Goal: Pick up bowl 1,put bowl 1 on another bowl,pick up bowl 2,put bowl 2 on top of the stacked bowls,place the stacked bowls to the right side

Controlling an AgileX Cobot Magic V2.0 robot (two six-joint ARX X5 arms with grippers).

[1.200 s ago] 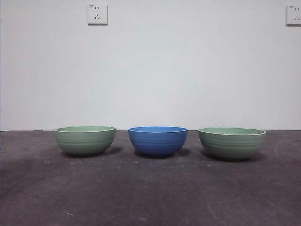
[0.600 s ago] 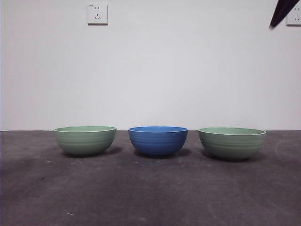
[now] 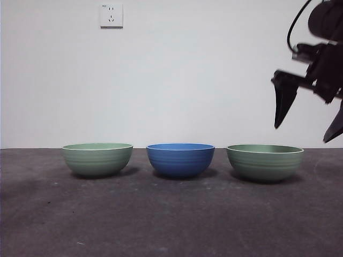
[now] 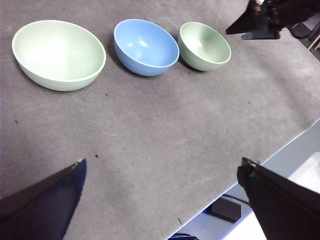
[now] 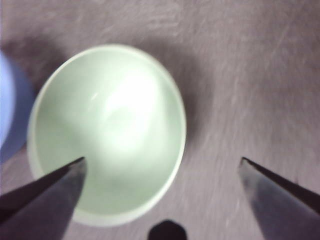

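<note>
The right gripper grabs the pale green bowl by its rim (image 3: 292,151) (image 5: 181,132) next, to stack this bowl onto the blue one.
Three bowls stand in a row on the dark table. The blue ridged bowl (image 3: 180,159) (image 4: 146,46) is in the middle, with a pale green bowl (image 3: 97,159) (image 4: 59,54) to its left and another pale green bowl (image 3: 264,161) (image 4: 204,45) (image 5: 107,132) to its right. My right gripper (image 3: 302,134) (image 5: 162,160) hangs open above the right green bowl's outer side, clear of the rim. In the right wrist view one jaw is over that bowl's inside and the other is over the table beside it. High over the table's near side, my left gripper (image 4: 162,162) is open and holds nothing.
A white wall with a socket (image 3: 111,15) stands behind the bowls. The table's edge (image 4: 280,150) runs near the left gripper, with floor and a white thing beyond it. Grey table surface lies in front of the bowls.
The right arm has come down into the front view from the top right corner and now hangs above the right green bowl. The bowls have not moved.
</note>
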